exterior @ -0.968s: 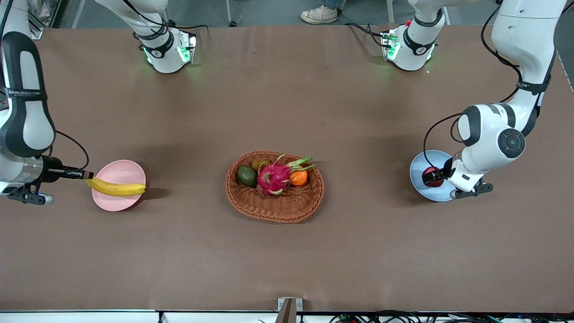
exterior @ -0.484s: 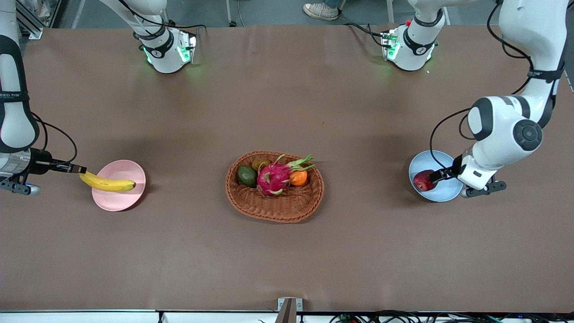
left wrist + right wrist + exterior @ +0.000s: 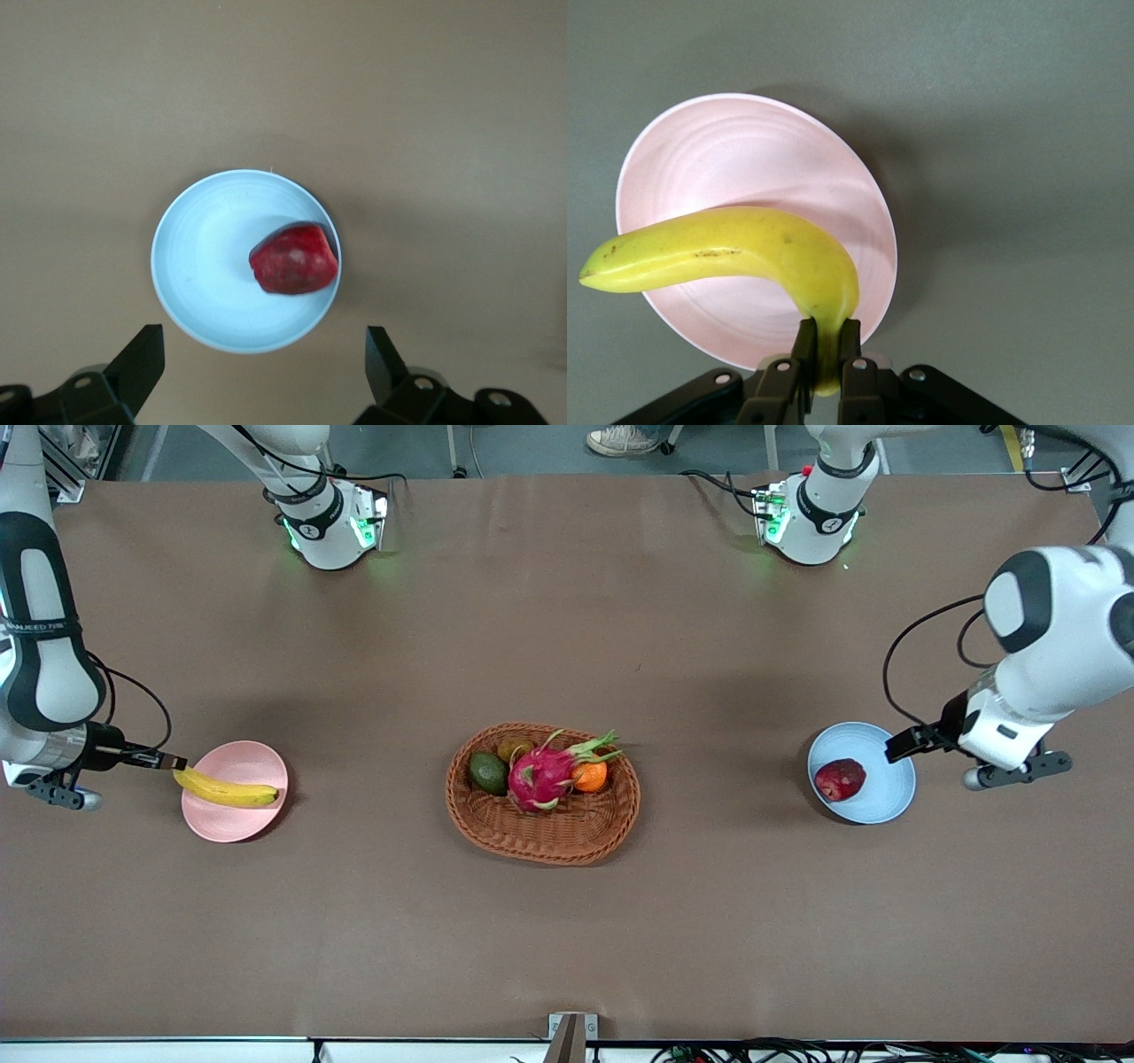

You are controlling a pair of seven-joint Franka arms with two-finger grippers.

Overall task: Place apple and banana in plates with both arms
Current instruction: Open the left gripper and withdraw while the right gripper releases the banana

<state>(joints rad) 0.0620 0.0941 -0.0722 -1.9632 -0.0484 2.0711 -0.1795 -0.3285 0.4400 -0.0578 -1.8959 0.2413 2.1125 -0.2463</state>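
The yellow banana [image 3: 229,791] lies over the pink plate [image 3: 237,821], most of it inside the plate's rim, so it is time for my right gripper to open.
The dark-red apple [image 3: 840,779] lies in the pale blue plate [image 3: 889,799] toward the left arm's end of the table. My left gripper [image 3: 904,744] is open and empty, up over that plate's edge. In the left wrist view the apple [image 3: 294,258] sits off-centre in the blue plate [image 3: 199,266], with the left gripper [image 3: 264,335] spread wide above it. My right gripper [image 3: 174,763] is shut on the stem end of the yellow banana [image 3: 229,791], holding it across the pale pink plate [image 3: 237,821]. The right wrist view shows the gripper [image 3: 826,335], the banana [image 3: 735,248] and the pink plate [image 3: 744,150].
A brown woven basket [image 3: 540,840] stands mid-table between the plates. It holds a magenta dragon fruit [image 3: 542,776], an orange [image 3: 591,777], an avocado [image 3: 488,772] and a small brown fruit [image 3: 513,749]. Both arm bases stand along the table's edge farthest from the front camera.
My left gripper has let go of the apple, opened, and risen back off the blue plate. The apple stays in the plate. My right gripper shifted the banana slightly over the pink plate.
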